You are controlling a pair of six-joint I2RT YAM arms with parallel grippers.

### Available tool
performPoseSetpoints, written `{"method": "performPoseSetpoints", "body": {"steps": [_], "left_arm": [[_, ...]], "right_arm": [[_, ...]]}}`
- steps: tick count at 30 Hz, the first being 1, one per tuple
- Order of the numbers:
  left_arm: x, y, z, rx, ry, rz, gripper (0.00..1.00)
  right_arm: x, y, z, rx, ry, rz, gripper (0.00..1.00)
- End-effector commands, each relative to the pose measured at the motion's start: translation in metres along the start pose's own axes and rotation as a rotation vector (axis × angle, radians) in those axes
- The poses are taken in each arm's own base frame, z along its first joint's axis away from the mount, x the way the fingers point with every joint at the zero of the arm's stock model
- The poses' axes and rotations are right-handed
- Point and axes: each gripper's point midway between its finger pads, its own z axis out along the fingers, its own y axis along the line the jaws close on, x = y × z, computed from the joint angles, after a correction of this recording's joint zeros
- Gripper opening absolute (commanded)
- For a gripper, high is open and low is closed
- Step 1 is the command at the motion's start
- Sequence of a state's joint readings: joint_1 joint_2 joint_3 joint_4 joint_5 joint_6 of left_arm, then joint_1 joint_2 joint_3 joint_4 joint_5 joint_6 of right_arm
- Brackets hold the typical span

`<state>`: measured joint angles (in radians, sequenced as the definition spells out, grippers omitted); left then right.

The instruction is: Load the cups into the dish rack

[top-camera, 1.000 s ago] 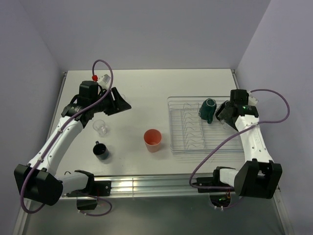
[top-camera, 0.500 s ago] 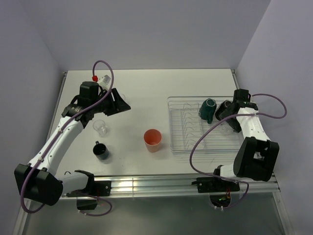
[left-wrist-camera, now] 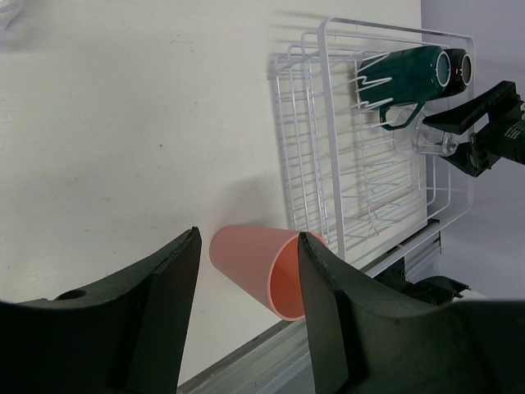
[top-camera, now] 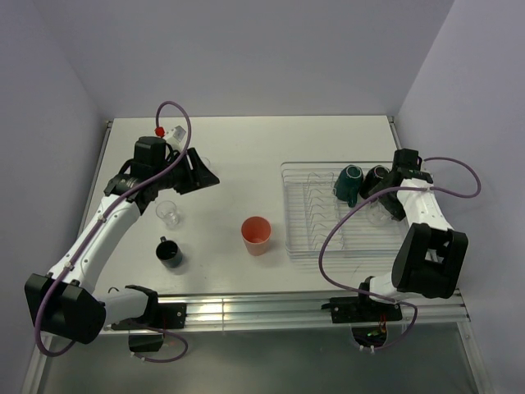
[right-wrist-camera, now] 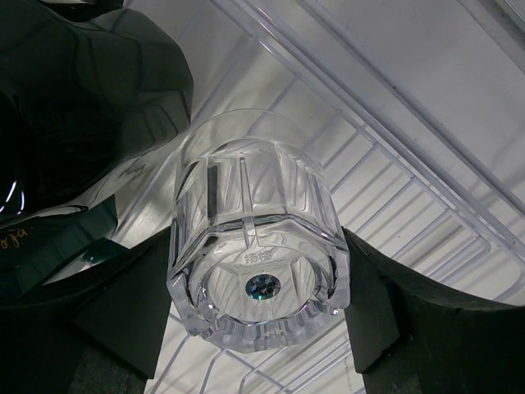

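Note:
The tumbler's opening is toward the rack's wires beside the mugs and it would land in the rack [top-camera: 316,242], so it is time for my right gripper to open.
The clear dish rack [top-camera: 316,242] lies at the right. A dark green mug [top-camera: 348,185] and another dark mug [top-camera: 376,176] lie at its far end. My right gripper [top-camera: 380,203] is shut on a clear glass tumbler [right-wrist-camera: 258,263], held base toward the camera over the rack wires [right-wrist-camera: 426,205], beside the green mug [right-wrist-camera: 82,90]. My left gripper [top-camera: 195,174] is open and empty at the left rear. In its wrist view the salmon cup [left-wrist-camera: 258,267] shows far off between the fingers. The salmon cup [top-camera: 257,235], a black mug [top-camera: 171,253] and a glass tumbler [top-camera: 170,213] stand on the table.
The rack [left-wrist-camera: 328,164] shows in the left wrist view with the green mug [left-wrist-camera: 406,74] on its prongs. A metal rail [top-camera: 262,308] runs along the near table edge. Walls close the left, back and right sides.
My right arm's elbow has moved toward the back and the gripper with the tumbler has shifted slightly over the rack. A dark mug beside the green one now shows. The left arm is still.

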<state>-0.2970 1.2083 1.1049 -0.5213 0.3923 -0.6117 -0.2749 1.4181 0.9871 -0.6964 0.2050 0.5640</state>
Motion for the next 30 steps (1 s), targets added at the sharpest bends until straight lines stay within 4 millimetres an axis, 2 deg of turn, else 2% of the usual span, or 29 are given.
{"method": "performPoseSetpoints", "body": {"steps": [1, 6, 7, 9, 10, 11, 24, 30], "left_arm": [[-0.007, -0.001, 0.001, 0.002, -0.027, 0.028, 0.56], [-0.008, -0.001, 0.001, -0.003, -0.029, 0.025, 0.56], [-0.008, -0.001, 0.002, -0.003, -0.029, 0.025, 0.56], [-0.009, -0.001, 0.002, -0.003, -0.031, 0.024, 0.56], [-0.009, -0.001, 0.002, -0.003, -0.031, 0.024, 0.56], [-0.008, -0.001, 0.002, -0.004, -0.030, 0.024, 0.56], [-0.008, 0.002, 0.003, -0.018, -0.025, 0.022, 0.57], [-0.009, 0.003, 0.003, -0.030, -0.021, 0.020, 0.56]], "right_arm": [[-0.004, 0.002, 0.004, -0.009, -0.017, 0.018, 0.33], [-0.009, 0.001, -0.006, -0.025, -0.044, 0.015, 0.56], [-0.009, 0.001, -0.007, -0.024, -0.045, 0.015, 0.65], [-0.011, 0.003, -0.013, -0.043, -0.051, 0.010, 0.74], [-0.011, 0.003, -0.015, -0.048, -0.053, 0.010, 0.95], [-0.013, 0.004, -0.019, -0.059, -0.063, 0.008, 1.00], [-0.019, -0.003, -0.049, -0.093, -0.129, 0.025, 1.00], [-0.020, 0.001, -0.061, -0.138, -0.144, 0.027, 1.00]]}}
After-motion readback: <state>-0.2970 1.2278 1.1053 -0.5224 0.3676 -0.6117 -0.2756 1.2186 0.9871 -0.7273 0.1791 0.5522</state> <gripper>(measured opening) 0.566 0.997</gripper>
